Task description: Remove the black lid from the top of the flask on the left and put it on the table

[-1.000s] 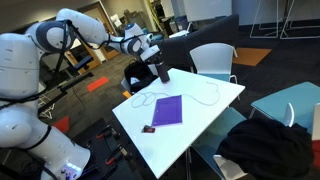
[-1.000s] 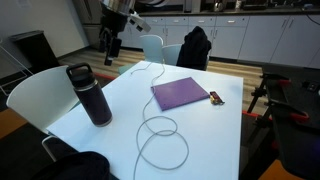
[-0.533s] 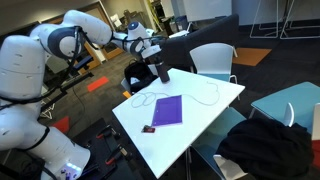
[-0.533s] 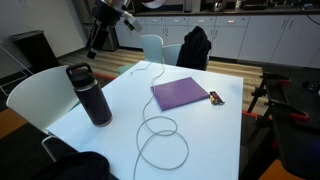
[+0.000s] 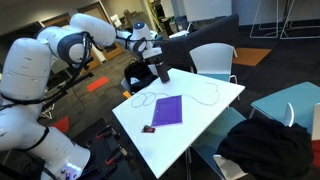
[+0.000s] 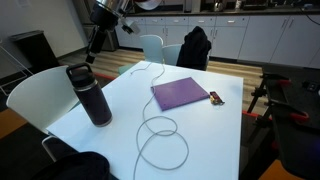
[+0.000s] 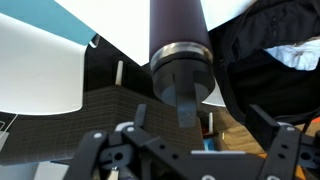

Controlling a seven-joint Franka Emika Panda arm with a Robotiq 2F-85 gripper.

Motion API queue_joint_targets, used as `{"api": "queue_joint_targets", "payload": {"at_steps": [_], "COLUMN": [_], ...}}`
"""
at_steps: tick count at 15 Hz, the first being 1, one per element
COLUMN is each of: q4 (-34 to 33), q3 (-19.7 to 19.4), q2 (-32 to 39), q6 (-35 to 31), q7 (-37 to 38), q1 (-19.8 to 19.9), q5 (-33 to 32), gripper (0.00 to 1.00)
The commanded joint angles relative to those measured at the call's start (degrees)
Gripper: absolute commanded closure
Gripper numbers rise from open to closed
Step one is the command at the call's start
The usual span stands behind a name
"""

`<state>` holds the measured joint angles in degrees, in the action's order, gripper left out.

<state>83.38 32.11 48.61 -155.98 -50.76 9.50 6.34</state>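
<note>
To lift off the black lid and put it on the table, the lid's bottom free, my gripper will next grab it from above by the strap on its top.
The dark flask point(image 6: 95, 103) stands upright near a corner of the white table point(image 6: 215, 135), with the black lid point(image 6: 79, 73) on top. It also shows in an exterior view point(image 5: 162, 72). My gripper point(image 6: 93, 44) hangs above and behind the flask, apart from it, and also shows in an exterior view point(image 5: 150, 50). In the wrist view, which is upside down, the flask body point(image 7: 178, 20) and its black lid point(image 7: 182, 72) with a strap lie ahead of my open, empty gripper point(image 7: 190, 152).
A purple notebook point(image 6: 183, 94) lies mid-table, with a small dark-red object point(image 6: 215, 98) beside it. A white cable point(image 6: 160, 135) loops across the table. White chairs point(image 6: 30, 95) stand around it; a black bag point(image 6: 195, 45) sits on one.
The arm has moved only slightly, and my gripper still hangs over the flask's side of the table. The flask and lid have not moved.
</note>
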Motion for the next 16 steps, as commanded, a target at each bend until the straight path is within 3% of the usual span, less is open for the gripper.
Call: {"api": "queue_joint_targets", "payload": {"at_steps": [1,8,9,16], "q4": [-3.7,-6.12,-6.35,-7.73], "q3": [-0.43,-1.4,-1.67,-2.31], "q2": [1.68,3.59,3.78,4.75], "q6": [4.08,5.66,5.73,6.35], "q7": [-1.71,-3.06,-3.25,-5.59], "q1": [-0.89,-2.22,-2.49,-3.49], "q5": [1.46,0.96,0.91,0.91], "gripper": [0.0,0.0,0.2,0.73]}}
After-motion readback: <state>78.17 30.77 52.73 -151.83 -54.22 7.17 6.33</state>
